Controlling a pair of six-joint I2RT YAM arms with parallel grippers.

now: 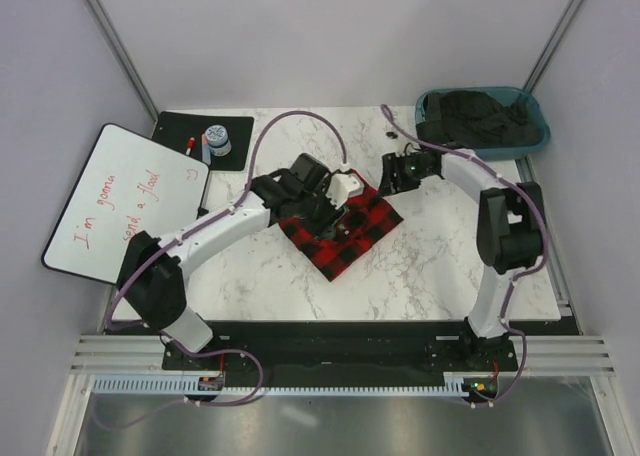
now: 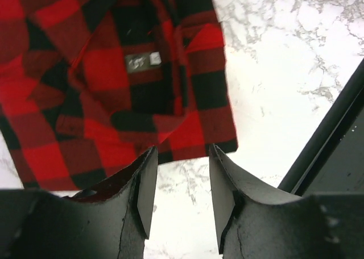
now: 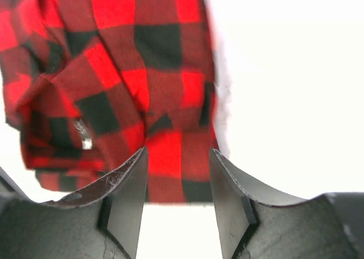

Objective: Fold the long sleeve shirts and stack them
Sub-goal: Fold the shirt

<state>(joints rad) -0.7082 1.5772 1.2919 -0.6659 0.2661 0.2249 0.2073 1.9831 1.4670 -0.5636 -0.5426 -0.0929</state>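
I will next use my right gripper to grab the flannel shirt's edge at the neck-label end corner (image 1: 372, 190) (image 3: 181, 192), to turn the folded bundle for stacking.
The red-and-black check flannel shirt (image 1: 348, 234) lies folded in a compact bundle on the marble table, mid-table. My left gripper (image 1: 322, 204) is over its near-left part, open and empty. In the left wrist view the shirt (image 2: 114, 83) lies just ahead of the open gripper (image 2: 182, 176), with its neck label (image 2: 142, 61) showing. My right gripper (image 1: 392, 179) is at the shirt's far-right corner, open and empty. In the right wrist view the shirt's near edge (image 3: 170, 157) lies between the tips of the open gripper (image 3: 177, 179), over bare table.
A teal bin (image 1: 533, 107) with dark clothes stands at the back right. A whiteboard (image 1: 125, 201) lies at the left, beside a black mat (image 1: 180, 126) with a small jar (image 1: 216, 137) and a marker. Two small dark bits (image 1: 392, 133) lie behind the right gripper.
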